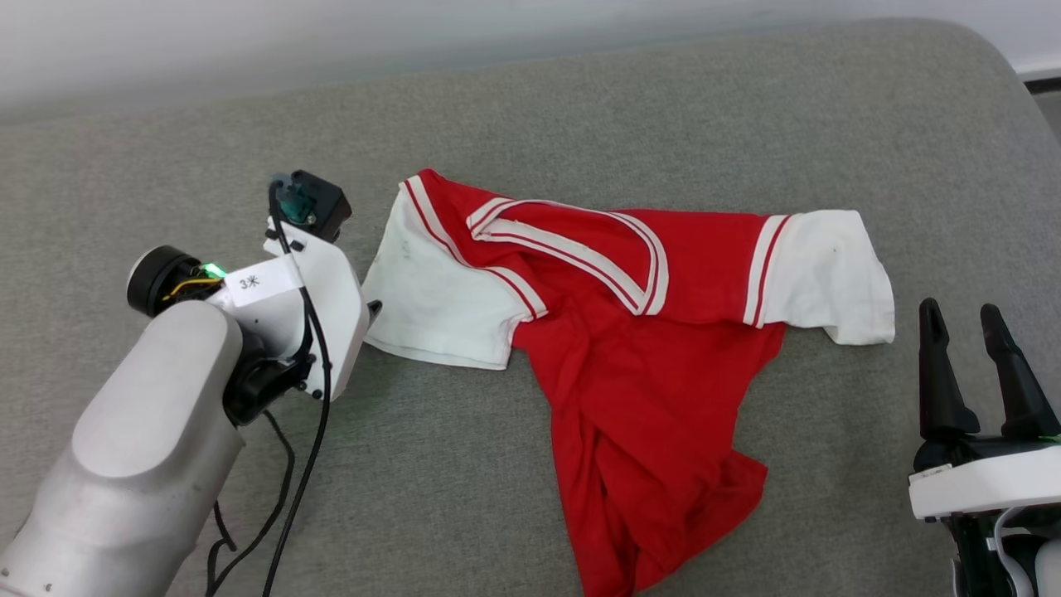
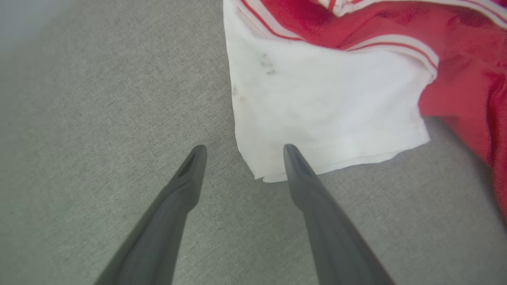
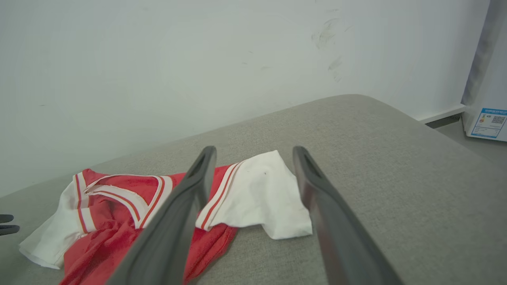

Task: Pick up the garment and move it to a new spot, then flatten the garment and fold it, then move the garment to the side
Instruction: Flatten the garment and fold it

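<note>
The left gripper grabs the sleeve's hem corner point(image 2: 261, 173) next, since the white sleeve lies flat on the cushion up to its loose edge.
The garment point(image 1: 638, 332), a red jersey with white short sleeves and striped collar trim, lies crumpled on the grey cushion, its body bunched toward the front edge. My left gripper point(image 2: 244, 148) is open at the corner of one white sleeve point(image 2: 324, 107), one fingertip point(image 2: 291, 152) over the hem and the other on bare cushion. In the head view its wrist point(image 1: 311, 307) hides most of the fingers. My right gripper point(image 1: 960, 308) stands open at the lower right, apart from the other white sleeve point(image 1: 829, 274), with nothing between its fingers. The emblem is hidden.
The grey upholstered surface point(image 1: 580, 108) runs back to a pale wall point(image 3: 198, 59) and rounds off at its right edge point(image 1: 1007, 66). A white unit with a blue label point(image 3: 489, 122) stands on the floor beyond. Black cables point(image 1: 307, 448) hang from my left arm.
</note>
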